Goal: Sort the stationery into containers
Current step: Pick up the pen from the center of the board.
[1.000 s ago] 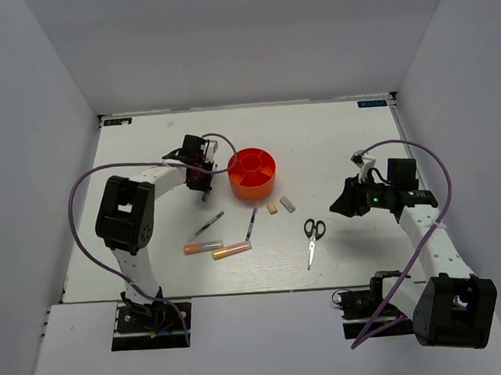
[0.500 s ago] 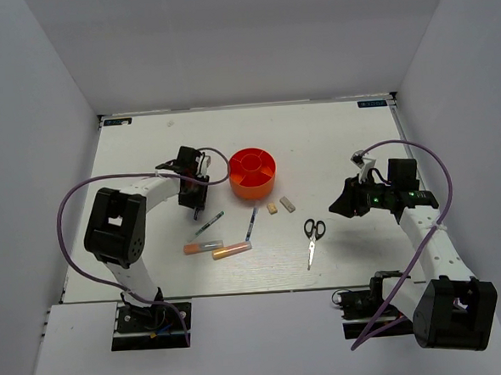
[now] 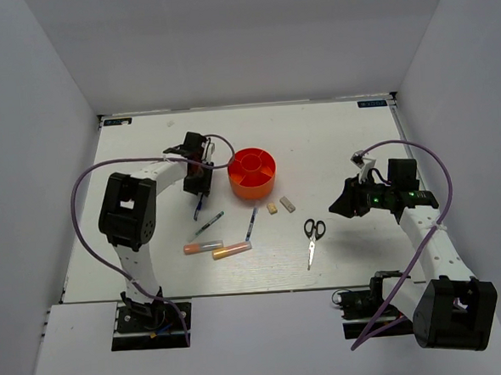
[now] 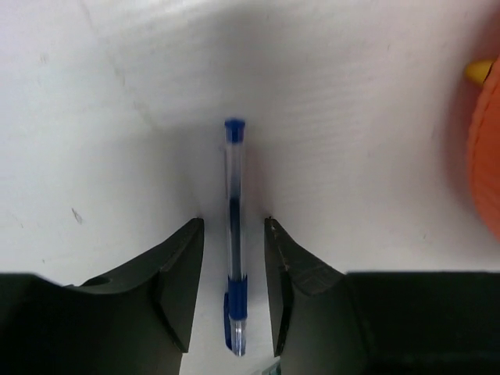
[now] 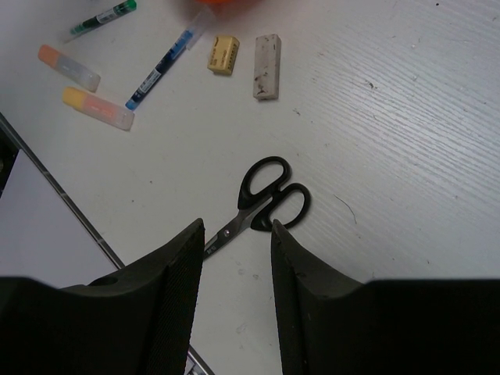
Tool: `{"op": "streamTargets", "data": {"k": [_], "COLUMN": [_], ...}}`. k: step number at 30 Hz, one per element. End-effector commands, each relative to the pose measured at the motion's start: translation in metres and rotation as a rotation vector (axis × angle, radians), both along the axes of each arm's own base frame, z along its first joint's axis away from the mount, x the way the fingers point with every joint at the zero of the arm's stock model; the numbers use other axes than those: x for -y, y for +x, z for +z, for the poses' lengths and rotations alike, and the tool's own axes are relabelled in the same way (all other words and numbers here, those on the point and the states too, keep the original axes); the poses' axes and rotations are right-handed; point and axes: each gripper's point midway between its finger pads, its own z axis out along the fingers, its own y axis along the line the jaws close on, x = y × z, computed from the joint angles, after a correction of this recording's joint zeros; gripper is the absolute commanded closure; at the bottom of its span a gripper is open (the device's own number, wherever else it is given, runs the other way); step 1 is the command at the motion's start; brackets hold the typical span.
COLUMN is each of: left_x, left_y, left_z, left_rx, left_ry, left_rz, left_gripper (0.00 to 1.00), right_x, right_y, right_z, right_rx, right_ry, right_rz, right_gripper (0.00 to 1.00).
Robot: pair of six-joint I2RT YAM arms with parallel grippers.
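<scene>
My left gripper's fingers are level with the sides of the blue pen's body, so they need to close on it now.
In the left wrist view my left gripper (image 4: 232, 223) is open and straddles a blue pen (image 4: 234, 234) that lies flat on the table, with a gap on each side. From the top view this gripper (image 3: 201, 190) is just left of the orange-red organizer (image 3: 252, 172), with the pen (image 3: 199, 209) sticking out below it. My right gripper (image 5: 236, 226) is open and empty above the black-handled scissors (image 5: 262, 199). Two beige erasers (image 5: 223, 53) (image 5: 266, 55), two orange markers (image 5: 69, 67) (image 5: 98, 107), a blue pen (image 5: 160, 70) and a green-capped pen (image 5: 101, 19) lie beyond.
The organizer's orange edge (image 4: 488, 156) is at the right of the left wrist view, with something small and yellow (image 4: 478, 70) by it. White walls close the table on three sides. The table's near edge (image 5: 47, 183) runs close to the scissors.
The left arm swung out to the left and back, and its gripper came a little nearer, onto the blue pen. The right arm has not moved.
</scene>
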Motion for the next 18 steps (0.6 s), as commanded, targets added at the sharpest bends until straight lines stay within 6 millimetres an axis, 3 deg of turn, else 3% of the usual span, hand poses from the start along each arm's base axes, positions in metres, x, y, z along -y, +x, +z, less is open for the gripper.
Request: {"op": "streamTargets", "data": {"k": [1,10,14,17,18], "left_x": [0.002,-0.01,-0.012,-0.007,-0.004], "left_y": [0.009,-0.009,-0.012,-0.004,0.0], "left_z": [-0.004,-0.018,-0.012,0.014,0.033], "left_rx": [-0.012,-0.043,-0.043,0.017,0.063], "left_ry": [-0.005,0.029,0.029,-0.011,-0.035], "left_rz": [0.012,0.023,0.035,0.043,0.041], "left_gripper": [0.53,0.86,0.97,1.0,1.0], "right_x": [-0.003,-0.002,-0.002,-0.001,-0.002], "right_y": [0.005,0.006,0.005,0.005,0.005], "right_z": [0.017,0.017,0.017,0.017,0.017], "right_rx": [0.038,0.035,0.034,0.041,0.042], "right_ry": [0.012,0.011,0.013,0.009,0.01], "right_rz": [0.015,0.01,0.009,0.006,0.007], "right_gripper": [0.57,0.57,0.57,0.57,0.57]}}
